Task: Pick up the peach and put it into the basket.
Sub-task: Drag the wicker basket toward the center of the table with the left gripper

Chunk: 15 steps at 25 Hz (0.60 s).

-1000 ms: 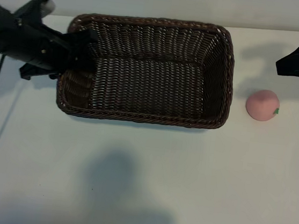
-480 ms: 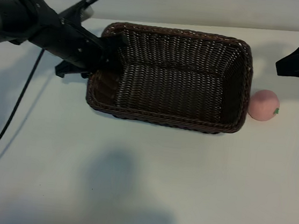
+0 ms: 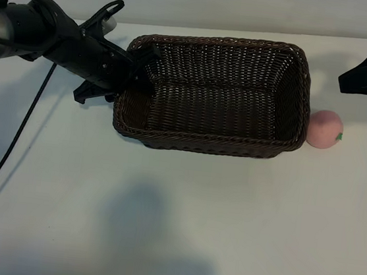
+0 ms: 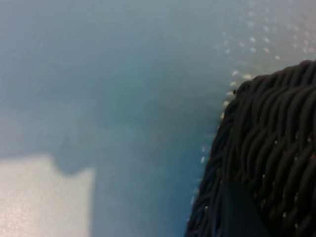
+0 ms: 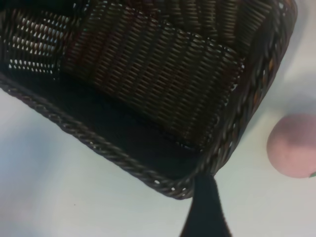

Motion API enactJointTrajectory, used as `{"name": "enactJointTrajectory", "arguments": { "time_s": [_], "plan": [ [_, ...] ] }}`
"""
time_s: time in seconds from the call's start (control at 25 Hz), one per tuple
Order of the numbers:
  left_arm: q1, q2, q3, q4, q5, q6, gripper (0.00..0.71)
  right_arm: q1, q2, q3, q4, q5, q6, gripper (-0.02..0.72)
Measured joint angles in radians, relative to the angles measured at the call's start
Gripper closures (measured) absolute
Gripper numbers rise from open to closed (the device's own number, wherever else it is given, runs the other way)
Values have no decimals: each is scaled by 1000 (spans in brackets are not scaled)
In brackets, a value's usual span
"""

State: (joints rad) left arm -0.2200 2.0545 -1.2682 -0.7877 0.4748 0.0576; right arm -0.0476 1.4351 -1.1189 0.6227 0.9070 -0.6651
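My left gripper lets go of the basket next, since the basket's lower front edge [image 3: 212, 150] stands on the white table, close beside the peach.
The dark-brown wicker basket [image 3: 221, 43] lies in the middle of the white table, slightly skewed. My left gripper [image 3: 135, 65] is shut on its left wall, one finger inside and one outside. In the left wrist view the weave [image 4: 276, 138] fills one corner close up. The small pink peach [image 3: 324, 130] rests on the table just short of touching the basket's right wall, with a small gap between them. It also shows in the right wrist view, where the peach [image 5: 292, 145] sits beside the basket's corner [image 5: 123, 158]. My right gripper [image 3: 353, 77] hovers shut and empty behind the peach at the right edge.
A black cable [image 3: 9, 151] trails from the left arm across the table's left side. A broad shadow [image 3: 146, 233] lies on the bare table [image 3: 279, 228] in front of the basket.
The left gripper has dragged the basket to the right, until its right wall is close to the peach. The right gripper has stayed where it was.
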Motion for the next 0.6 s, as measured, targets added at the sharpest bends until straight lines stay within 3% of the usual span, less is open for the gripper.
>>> {"name": "enactJointTrajectory", "arguments": {
  "time_s": [0.32,0.4,0.52,0.6],
  "plan": [
    [0,0,-1,1,21,7,370,0,0,0,0,1,0,180],
    [0,-5,-1,2,36,7,305,0,0,0,0,2,0,180],
    [0,-25,-1,15,51,8,129,0,0,0,0,2,0,180],
    [0,-51,-1,41,56,7,59,0,0,0,0,3,0,180]
  ]
}}
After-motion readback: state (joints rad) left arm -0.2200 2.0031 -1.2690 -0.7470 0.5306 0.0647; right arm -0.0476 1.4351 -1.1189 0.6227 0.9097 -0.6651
